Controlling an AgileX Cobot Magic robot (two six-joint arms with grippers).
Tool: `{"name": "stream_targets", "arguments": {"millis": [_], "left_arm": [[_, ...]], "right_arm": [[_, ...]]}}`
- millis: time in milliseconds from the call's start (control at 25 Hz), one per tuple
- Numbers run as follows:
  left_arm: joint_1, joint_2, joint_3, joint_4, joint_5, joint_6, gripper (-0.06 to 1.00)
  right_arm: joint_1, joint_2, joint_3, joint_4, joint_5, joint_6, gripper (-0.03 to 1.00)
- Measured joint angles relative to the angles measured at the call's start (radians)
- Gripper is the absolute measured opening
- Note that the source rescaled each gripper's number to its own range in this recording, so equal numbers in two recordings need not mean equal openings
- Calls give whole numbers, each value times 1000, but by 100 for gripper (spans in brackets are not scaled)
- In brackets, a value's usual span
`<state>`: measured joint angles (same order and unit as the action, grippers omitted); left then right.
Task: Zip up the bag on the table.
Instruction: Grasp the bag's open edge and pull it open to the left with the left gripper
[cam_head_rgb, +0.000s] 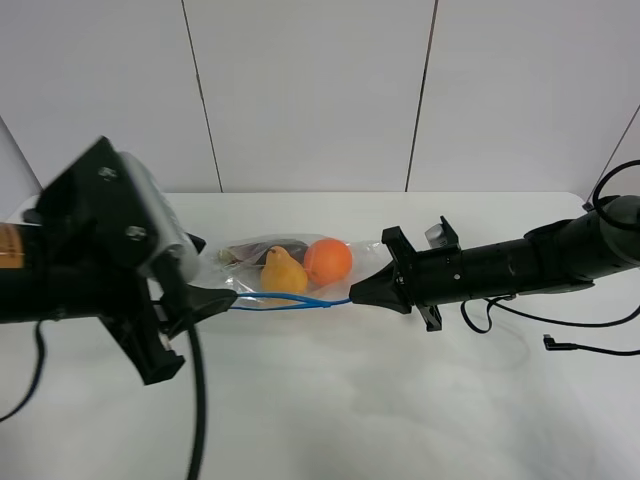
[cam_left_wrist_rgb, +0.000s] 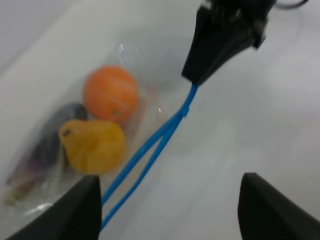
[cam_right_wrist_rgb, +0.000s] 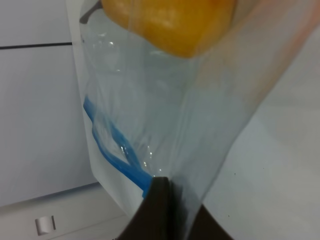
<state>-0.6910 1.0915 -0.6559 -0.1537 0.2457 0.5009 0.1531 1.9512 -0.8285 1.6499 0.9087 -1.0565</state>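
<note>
The left gripper will next take hold of the blue zip by its small slider (cam_head_rgb: 326, 303) (cam_left_wrist_rgb: 184, 110), and so zip the clear bag shut.
The clear bag (cam_head_rgb: 285, 270) lies on the white table (cam_head_rgb: 400, 400) with an orange (cam_head_rgb: 328, 261), a yellow pear (cam_head_rgb: 283, 273) and a dark eggplant inside. Its blue zip strip (cam_head_rgb: 290, 301) runs along the near edge. In the left wrist view the strip's two strands (cam_left_wrist_rgb: 150, 150) stand apart and meet at the right gripper. My right gripper (cam_head_rgb: 355, 296) is shut on the strip's right end, as the right wrist view (cam_right_wrist_rgb: 162, 197) shows. My left gripper (cam_head_rgb: 210, 272) is open and raised well above the table, its fingers (cam_left_wrist_rgb: 80, 210) wide apart and not yet at the strip.
A black cable (cam_head_rgb: 560, 345) lies on the table at the right, by the right arm. The white panelled wall (cam_head_rgb: 310, 90) stands behind the table's far edge. The left arm's cable (cam_head_rgb: 197, 400) hangs over the near left.
</note>
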Motion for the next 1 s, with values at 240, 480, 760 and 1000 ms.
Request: {"name": "stream_targets", "arguments": {"millis": [240,480,760,1000], "left_arm": [[0,246,0,-1,-154,0,100],[-2,412,-34,-2,-223,0,100],[-58,531,-119,-4,-259,0,100],[-96,623,-194,-5,-269,0,100]], "right_arm": [[0,0,0,0,0,0,0],[0,0,0,0,0,0,0],[0,0,0,-4,0,0,0],[0,0,0,-7,1,0,0]]}}
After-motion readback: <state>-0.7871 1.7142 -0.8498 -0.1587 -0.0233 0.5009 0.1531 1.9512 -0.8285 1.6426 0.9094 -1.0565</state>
